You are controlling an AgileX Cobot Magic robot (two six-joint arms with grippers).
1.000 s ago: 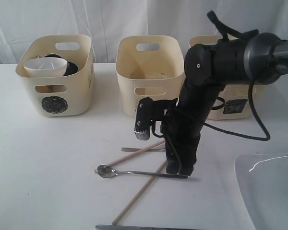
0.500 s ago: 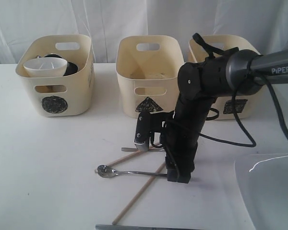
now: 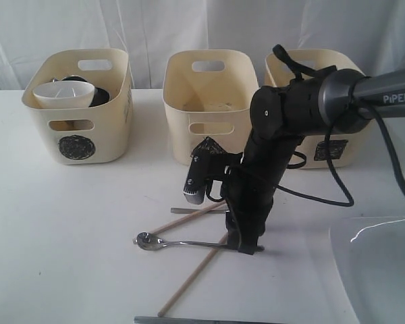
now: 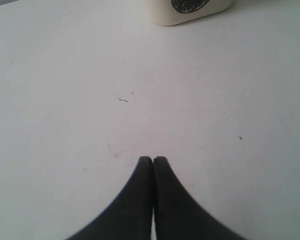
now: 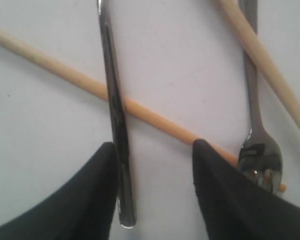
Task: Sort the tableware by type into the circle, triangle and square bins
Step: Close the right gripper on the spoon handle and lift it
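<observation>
The right gripper grabs the spoon by its handle's end next, leaving the steel spoon's scoop free for sorting into a bin.
My right gripper is down at the table, open, with the end of the steel spoon's handle between its fingers and against one of them. The spoon crosses a wooden chopstick. The second chopstick and the fork lie just beyond. The white bowl sits in the circle bin, with a dark rounded shape behind it. The triangle bin and the square bin stand further right. My left gripper is shut over bare table.
The large clear plastic tub fills the front right corner. The right arm hides part of the square bin. A dark strip lies at the front edge. The circle bin's base shows far ahead of my left gripper.
The right arm has come down a little. Its gripper has shifted slightly left and settled at the spoon's handle end. The cutlery and chopsticks have not moved.
</observation>
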